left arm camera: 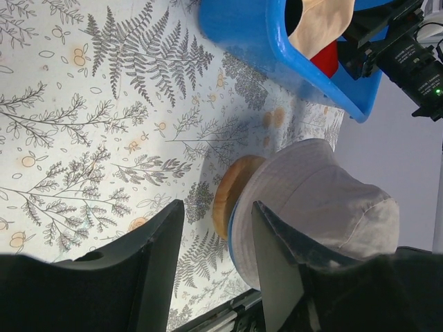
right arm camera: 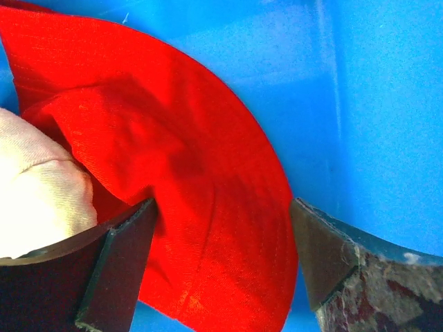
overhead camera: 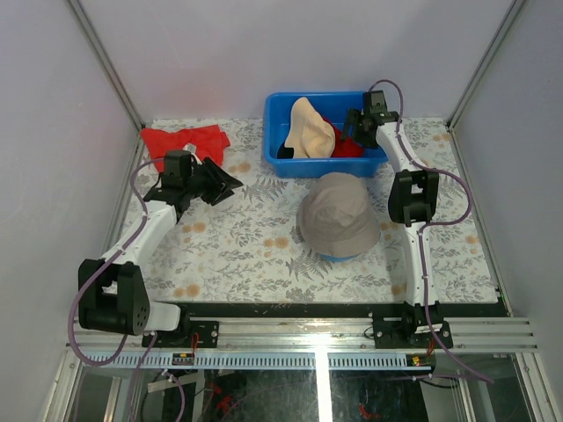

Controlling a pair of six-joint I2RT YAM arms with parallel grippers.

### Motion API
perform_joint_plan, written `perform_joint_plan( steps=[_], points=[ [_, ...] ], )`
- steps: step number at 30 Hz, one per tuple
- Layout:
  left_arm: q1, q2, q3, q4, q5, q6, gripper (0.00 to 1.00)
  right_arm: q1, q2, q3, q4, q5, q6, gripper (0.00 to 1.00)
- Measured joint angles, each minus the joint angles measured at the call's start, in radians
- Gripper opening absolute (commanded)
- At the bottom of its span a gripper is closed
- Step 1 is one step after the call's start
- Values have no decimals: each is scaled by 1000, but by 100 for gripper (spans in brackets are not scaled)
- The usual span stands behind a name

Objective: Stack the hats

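Observation:
My right gripper should next grab the red hat by its brim beside the bin's side, so it can stack the hat. That leaves the hat's opposite brim for my left gripper.
The grey-khaki hat (overhead camera: 339, 220) sits on top of the blue hat, of which only a brim edge (overhead camera: 334, 257) shows, at centre right. The left wrist view shows them (left arm camera: 325, 200) on a wooden stand (left arm camera: 232, 190). The peach-beige hat (overhead camera: 312, 130) and the red hat (overhead camera: 347, 145) lie in a blue bin (overhead camera: 274, 114) at the back. My right gripper (overhead camera: 356, 123) is down in the bin, open, with its jaws either side of the red hat's brim (right arm camera: 173, 159). My left gripper (overhead camera: 227, 180) is open and empty above the table, left of the stack.
A flat red cloth (overhead camera: 185, 139) lies at the back left, just behind my left arm. The bin's blue wall (right arm camera: 360, 104) is close on the right of my right gripper (right arm camera: 223, 207). The peach-beige hat (right arm camera: 34, 180) presses against its left finger.

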Motion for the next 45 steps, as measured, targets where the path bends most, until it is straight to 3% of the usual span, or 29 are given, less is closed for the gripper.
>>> perform_joint_plan(
  steps=[2,6,14,22,29,36,45],
  points=[
    [0,-5,-6,-4,-2,0,42,0,1,0,3,-5,1,77],
    [1,-16,-17,-8,-4,-3,34,3,1,-16,12,-21,11,41],
    [2,-21,-25,-9,-5,-9,22,4,1,-37,11,-70,44,0],
    [2,-21,-24,-11,-2,-8,19,4,-29,-37,9,-77,65,0],
    [2,-21,-5,-11,13,-8,20,4,-216,-28,11,-76,84,0],
    [2,-30,50,-43,21,-6,30,4,-401,-3,29,-76,90,0],
    [4,-52,206,-58,66,-40,42,4,-514,-27,27,-123,148,0]
  ],
)
